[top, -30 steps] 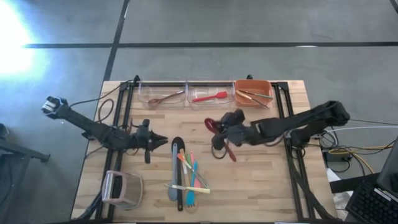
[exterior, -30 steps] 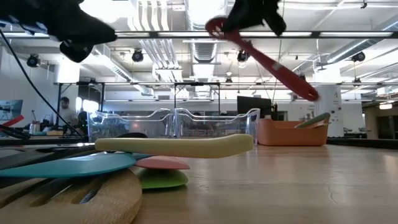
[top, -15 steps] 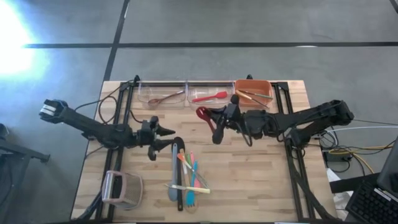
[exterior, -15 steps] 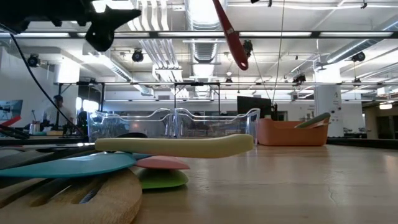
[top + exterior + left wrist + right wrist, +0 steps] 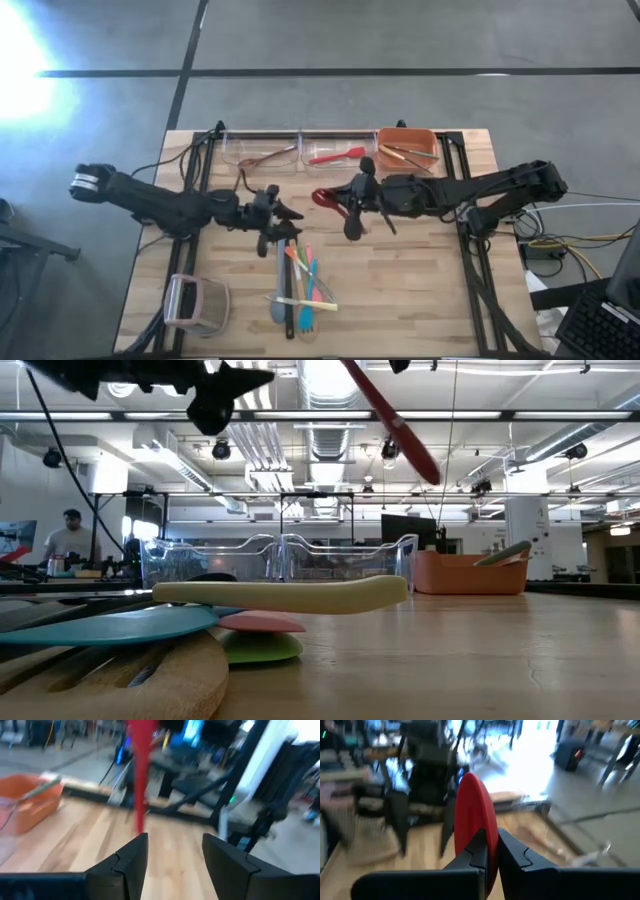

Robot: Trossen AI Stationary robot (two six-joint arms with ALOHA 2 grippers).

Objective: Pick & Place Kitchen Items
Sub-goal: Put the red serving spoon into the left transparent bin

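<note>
The red utensil needs to go in the clear bin, so I will next grab the red utensil by its handle [image 5: 141,780] with my left gripper to place it there.
My right gripper [image 5: 347,199] hovers over the middle of the table, shut on a red long-handled utensil [image 5: 324,197]. The utensil's round head stands in the middle of the right wrist view [image 5: 474,815], and its handle slants across the top of the low view [image 5: 397,426]. My left gripper [image 5: 292,215] is open in the air, just left of the right one and above the far end of the pile of utensils. The red handle [image 5: 139,780] hangs ahead of it. The other utensils [image 5: 299,284] lie heaped on the table nearer the near edge: teal, green, pink, grey, black and pale ones. My right gripper pinches the red utensil between its two fingers [image 5: 481,851] just behind the round head [image 5: 476,827], which sticks out past the fingertips. The fingers reach in about level from the table's right. The utensil is lifted clear, and its handle [image 5: 405,438] slants downward.
Two clear bins [image 5: 260,153] [image 5: 339,153] and an orange bin [image 5: 407,147] stand along the far edge, each holding utensils. A boxy pinkish-white handled object [image 5: 195,302] sits near the left near corner. Bare wood lies right of the pile [image 5: 410,280].
My left gripper has moved toward the table's right, closing on the right gripper. My right gripper has carried the red utensil a little left and toward the far edge. It has turned the utensil, whose handle swung from a long slant to near upright and back to a slant.
</note>
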